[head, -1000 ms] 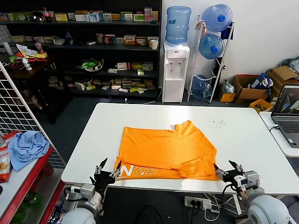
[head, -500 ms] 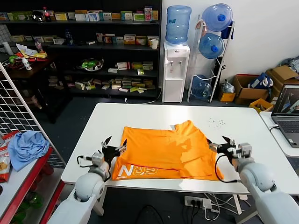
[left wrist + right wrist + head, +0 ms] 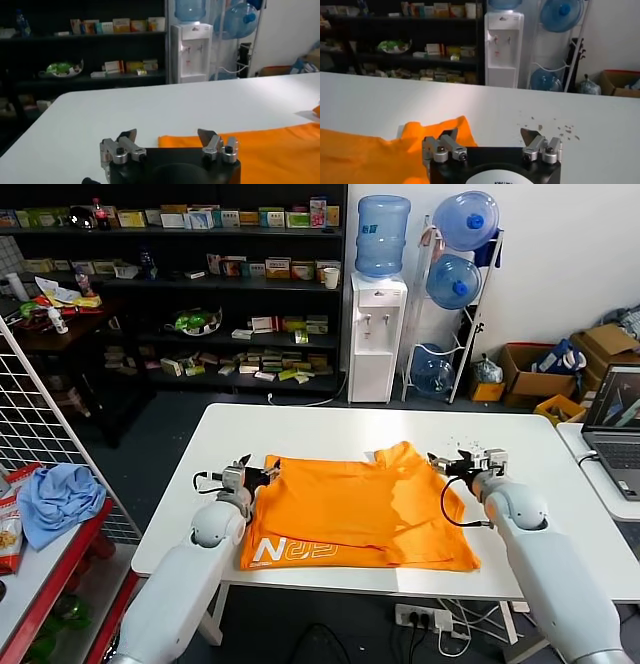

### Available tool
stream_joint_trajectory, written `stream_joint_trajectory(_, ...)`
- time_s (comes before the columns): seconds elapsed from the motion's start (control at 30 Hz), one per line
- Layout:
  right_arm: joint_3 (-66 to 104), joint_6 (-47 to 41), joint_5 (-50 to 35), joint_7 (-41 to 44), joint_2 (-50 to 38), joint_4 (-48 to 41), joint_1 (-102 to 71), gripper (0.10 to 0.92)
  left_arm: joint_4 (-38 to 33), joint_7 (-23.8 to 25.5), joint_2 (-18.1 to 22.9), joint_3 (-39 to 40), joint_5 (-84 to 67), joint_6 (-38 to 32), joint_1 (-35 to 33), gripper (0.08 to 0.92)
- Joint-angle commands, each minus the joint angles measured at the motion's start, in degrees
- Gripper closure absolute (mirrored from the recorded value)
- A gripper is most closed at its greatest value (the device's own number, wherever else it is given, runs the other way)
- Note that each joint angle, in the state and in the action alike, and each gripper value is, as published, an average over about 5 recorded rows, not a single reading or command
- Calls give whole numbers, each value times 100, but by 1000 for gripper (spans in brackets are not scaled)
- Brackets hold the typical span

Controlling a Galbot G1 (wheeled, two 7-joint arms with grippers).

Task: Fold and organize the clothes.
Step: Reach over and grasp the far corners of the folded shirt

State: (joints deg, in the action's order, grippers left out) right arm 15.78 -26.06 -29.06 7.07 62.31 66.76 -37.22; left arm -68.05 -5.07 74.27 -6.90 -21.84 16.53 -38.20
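The orange T-shirt needs to be folded, so my left gripper should next grab it by the corner of its folded edge (image 3: 275, 460) above the lettering (image 3: 295, 551).
The orange T-shirt (image 3: 355, 509) lies partly folded on the white table (image 3: 320, 429), with white lettering showing along its near left edge. My left gripper (image 3: 257, 470) is open and empty at the shirt's far left corner; that corner shows in the left wrist view (image 3: 210, 142) between the fingers. My right gripper (image 3: 448, 463) is open and empty at the shirt's far right side, by the raised sleeve (image 3: 437, 131) seen in the right wrist view. The left gripper (image 3: 167, 137) and right gripper (image 3: 490, 135) hold nothing.
A light blue cloth (image 3: 60, 496) lies on a red rack at the left. A laptop (image 3: 615, 429) sits on a side table at the right. Small dark specks (image 3: 462, 446) dot the table beyond the right gripper. Shelves and a water dispenser (image 3: 378, 334) stand behind.
Both grippers have moved from the table's near edge, along the shirt's sides, to its far corners. The folded-over near part of the shirt lies flatter.
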Motion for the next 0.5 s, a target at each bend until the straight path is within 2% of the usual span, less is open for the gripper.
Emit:
stream_joint_trajectory(0.03, -156, -23, 246, 158, 313, -858, 549, 203, 1152, 35, 383, 67, -2, 83, 780, 177)
stream_joint_trajectory(0.33, -194, -41, 225, 233, 495, -1014, 530, 207, 1427, 47, 500, 69, 35, 114, 964, 177)
stream_joint_trajectory(0.5, -213, -26, 257, 226, 519, -1039, 525, 297, 1522, 114, 507, 75, 57, 151, 976, 177)
